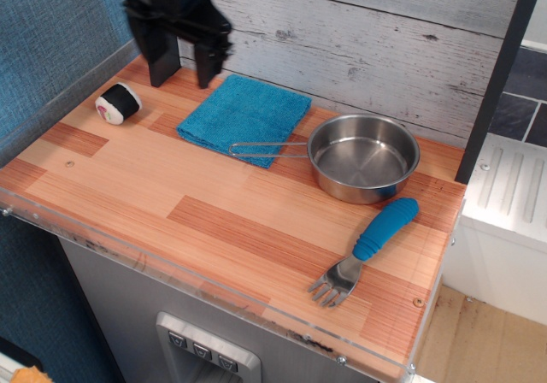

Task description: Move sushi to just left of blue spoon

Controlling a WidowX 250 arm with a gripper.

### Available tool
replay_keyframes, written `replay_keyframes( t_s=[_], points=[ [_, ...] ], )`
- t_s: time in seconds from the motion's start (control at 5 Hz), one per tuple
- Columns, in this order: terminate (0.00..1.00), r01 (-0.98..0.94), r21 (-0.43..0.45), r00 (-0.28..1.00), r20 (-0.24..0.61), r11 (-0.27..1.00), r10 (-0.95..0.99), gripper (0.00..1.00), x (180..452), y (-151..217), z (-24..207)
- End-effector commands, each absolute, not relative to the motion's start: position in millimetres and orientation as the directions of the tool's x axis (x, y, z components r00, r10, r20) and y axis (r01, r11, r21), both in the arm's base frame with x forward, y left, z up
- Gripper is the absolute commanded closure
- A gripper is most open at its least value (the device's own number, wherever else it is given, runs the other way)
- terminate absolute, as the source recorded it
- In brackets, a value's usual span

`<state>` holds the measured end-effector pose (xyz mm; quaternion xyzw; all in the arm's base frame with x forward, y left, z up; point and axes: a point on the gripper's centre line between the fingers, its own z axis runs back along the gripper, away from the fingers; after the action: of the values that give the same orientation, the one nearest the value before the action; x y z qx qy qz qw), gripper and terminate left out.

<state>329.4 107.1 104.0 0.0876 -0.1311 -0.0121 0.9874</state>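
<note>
I need to grab the sushi next with my gripper by its black-wrapped middle (pixel 122 101), so I can put it down just beside the blue fork (pixel 385 229).
The sushi (pixel 118 103) lies on its side at the far left of the wooden counter, black wrap with a white end facing front-left. The blue fork (pixel 385 229) lies at the front right, blue handle pointing back-right and dark tined head toward the front edge. My gripper (pixel 180 62) hangs above the back left of the counter, right of and behind the sushi, in front of a dark post. Its fingers are spread and hold nothing. It is apart from the sushi.
A blue cloth (pixel 246 116) lies at the back centre. A steel pan (pixel 363 156) with a wire handle stands right of it, just behind the fork. A dark post (pixel 159 71) stands at the back left. A clear rim (pixel 205 293) lines the front edge.
</note>
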Motion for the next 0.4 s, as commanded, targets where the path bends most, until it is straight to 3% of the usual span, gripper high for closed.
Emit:
replay_keyframes(
  t_s=[0.0, 0.2],
  points=[
    [0.0, -0.095, 0.261, 0.954, 0.301, 0.961, 0.013, 0.0, 336.6, 151.9, 103.8],
    [0.0, -0.107, 0.285, 0.96, 0.281, 0.953, 0.024, 0.0, 336.7, 167.4, 96.0]
  ],
)
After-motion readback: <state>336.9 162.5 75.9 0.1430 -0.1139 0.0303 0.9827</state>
